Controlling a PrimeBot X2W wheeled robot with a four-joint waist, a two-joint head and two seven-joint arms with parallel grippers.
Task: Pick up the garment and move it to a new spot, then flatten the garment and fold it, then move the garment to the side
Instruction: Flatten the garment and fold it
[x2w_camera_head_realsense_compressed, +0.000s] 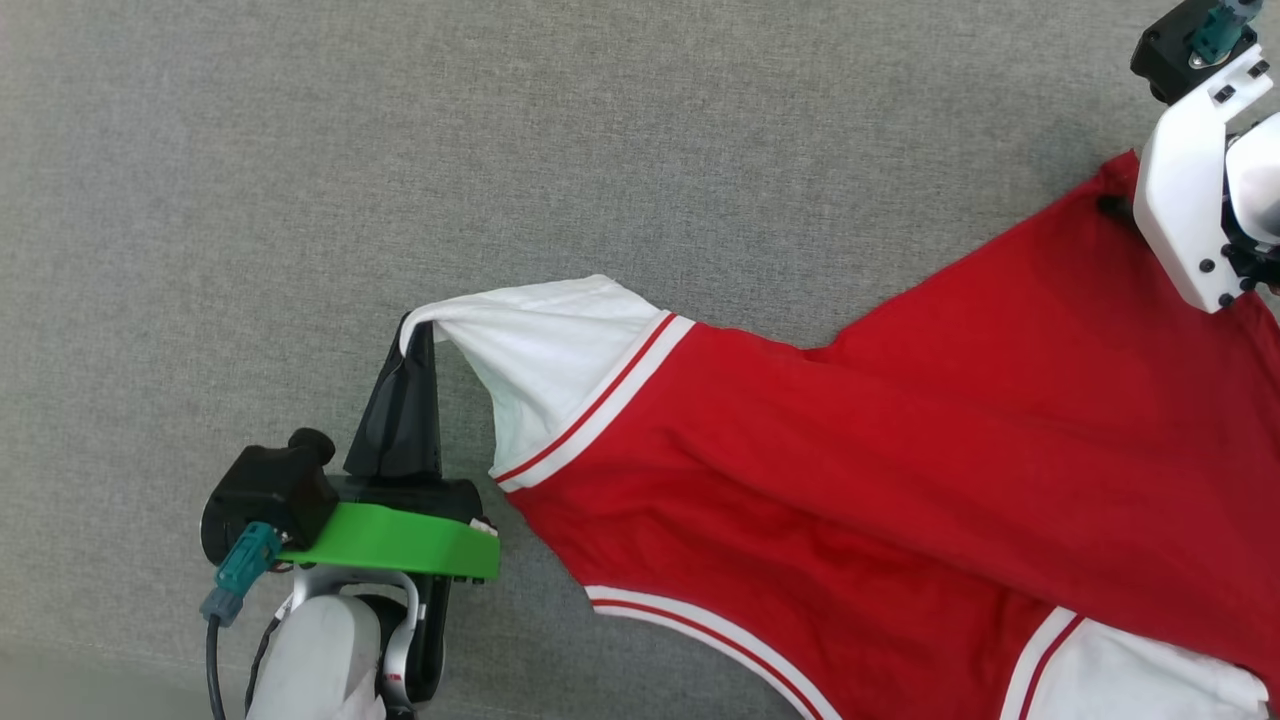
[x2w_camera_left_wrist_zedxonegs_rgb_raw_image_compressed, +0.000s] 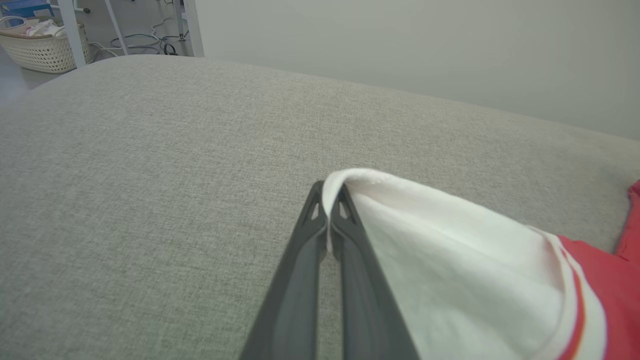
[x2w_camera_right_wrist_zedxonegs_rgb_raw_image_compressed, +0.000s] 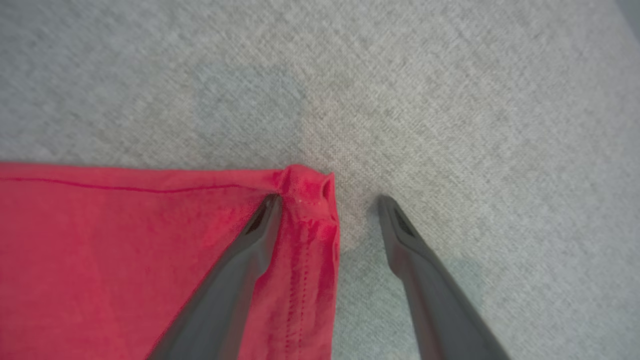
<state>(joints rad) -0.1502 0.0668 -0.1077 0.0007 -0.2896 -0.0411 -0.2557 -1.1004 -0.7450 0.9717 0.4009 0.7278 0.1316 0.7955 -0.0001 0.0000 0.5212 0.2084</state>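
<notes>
Next, my right gripper picks up the red garment by its hem corner (x2w_camera_head_realsense_compressed: 1125, 172) (x2w_camera_right_wrist_zedxonegs_rgb_raw_image_compressed: 309, 193) to flatten the garment for folding.
The garment (x2w_camera_head_realsense_compressed: 900, 440) is a red jersey with white sleeves and red-and-white striped trim, spread across the right half of the grey surface in the head view. My left gripper (x2w_camera_head_realsense_compressed: 420, 335) is shut on the edge of the white sleeve (x2w_camera_left_wrist_zedxonegs_rgb_raw_image_compressed: 450, 260), pinching a fold of it between the fingertips (x2w_camera_left_wrist_zedxonegs_rgb_raw_image_compressed: 327, 200). My right gripper (x2w_camera_right_wrist_zedxonegs_rgb_raw_image_compressed: 330, 200) stands open over a red hem corner (x2w_camera_right_wrist_zedxonegs_rgb_raw_image_compressed: 307, 190) of the garment; one finger lies over the cloth, the other over bare grey fabric. In the head view that corner sits at the upper right, partly hidden by the right wrist (x2w_camera_head_realsense_compressed: 1195, 190).
A grey woven surface (x2w_camera_head_realsense_compressed: 400, 150) spreads wide to the left and far side of the garment. In the left wrist view a pale wall rises behind it, and a woven laundry basket (x2w_camera_left_wrist_zedxonegs_rgb_raw_image_compressed: 40, 45) and white frame legs (x2w_camera_left_wrist_zedxonegs_rgb_raw_image_compressed: 190, 25) stand on the floor beyond.
</notes>
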